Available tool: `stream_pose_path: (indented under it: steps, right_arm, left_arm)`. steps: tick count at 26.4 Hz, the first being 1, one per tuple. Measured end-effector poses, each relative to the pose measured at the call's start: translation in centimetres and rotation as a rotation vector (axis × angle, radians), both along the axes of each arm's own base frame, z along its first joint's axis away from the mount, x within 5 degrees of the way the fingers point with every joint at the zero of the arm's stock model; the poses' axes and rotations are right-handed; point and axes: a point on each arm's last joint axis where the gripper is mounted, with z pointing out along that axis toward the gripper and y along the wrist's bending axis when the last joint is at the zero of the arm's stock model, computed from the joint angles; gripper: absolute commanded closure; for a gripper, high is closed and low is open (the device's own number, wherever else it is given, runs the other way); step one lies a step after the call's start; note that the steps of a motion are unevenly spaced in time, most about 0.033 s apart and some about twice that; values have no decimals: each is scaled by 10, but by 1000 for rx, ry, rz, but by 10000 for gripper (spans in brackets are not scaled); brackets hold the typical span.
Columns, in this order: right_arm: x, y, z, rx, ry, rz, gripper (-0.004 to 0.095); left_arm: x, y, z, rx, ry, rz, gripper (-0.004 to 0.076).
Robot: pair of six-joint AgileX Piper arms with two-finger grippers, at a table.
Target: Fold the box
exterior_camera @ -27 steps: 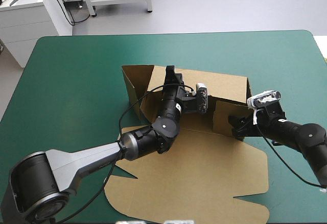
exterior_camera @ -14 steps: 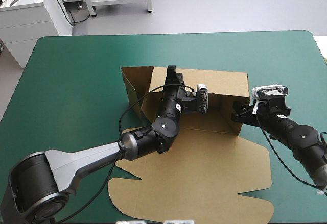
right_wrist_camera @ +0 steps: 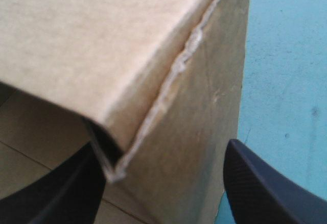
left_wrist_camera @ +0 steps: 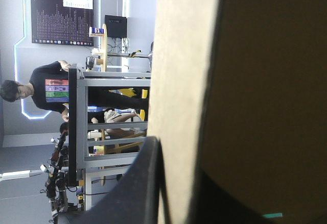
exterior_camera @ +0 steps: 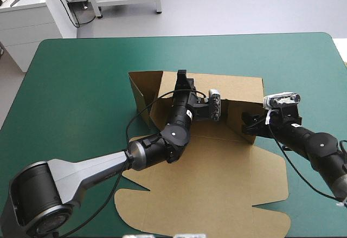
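Note:
The box needs to be folded into shape, so I should next take hold of the box's raised side (right_wrist_camera: 209, 101) by its doubled board edge with my right gripper.
The brown box (exterior_camera: 217, 184) lies mid-table, its lid flat toward the near edge. Its back wall (exterior_camera: 233, 89), a left flap (exterior_camera: 143, 94) and a right side wall (exterior_camera: 236, 120) stand raised. My left gripper (exterior_camera: 181, 78) sits on the back wall's top edge. In the left wrist view the board (left_wrist_camera: 255, 81) runs between the black fingers (left_wrist_camera: 133, 183), which are shut on it. My right gripper (exterior_camera: 248, 127) is at the right side wall. In the right wrist view it (right_wrist_camera: 163, 178) stands open, its fingers (right_wrist_camera: 260, 183) either side of the wall's corner (right_wrist_camera: 153, 55).
Teal-green cover (exterior_camera: 70, 86) shows to the left, beyond the back wall and to the right of the box (right_wrist_camera: 286, 55). The flat lid's rim (exterior_camera: 271, 230) reaches close to the table's near edge. A white cabinet (exterior_camera: 32, 15) stands off the far left corner.
The right gripper moved from the near side toward the far side, swinging the right side wall more upright, then eased back a little. The left arm held still.

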Motion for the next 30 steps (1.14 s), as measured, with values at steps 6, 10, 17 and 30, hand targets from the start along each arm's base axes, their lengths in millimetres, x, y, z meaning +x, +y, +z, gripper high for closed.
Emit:
stream_pose_path:
  steps: [6,10,17,30]
  right_arm:
    - [12,-2,-15,6,51,-43,712]
    - [15,-2,-16,-2,35,-74,766]
    - [19,12,-14,-84,-46,-140,905]
    - [19,18,-14,-110,-68,-153,904]
  left_arm:
    - [0,0,1,-14,5,4,732]
    - [0,0,1,-17,8,6,732]
    - [0,0,1,-27,16,15,732]
    - [0,1,2,-29,15,24,731]
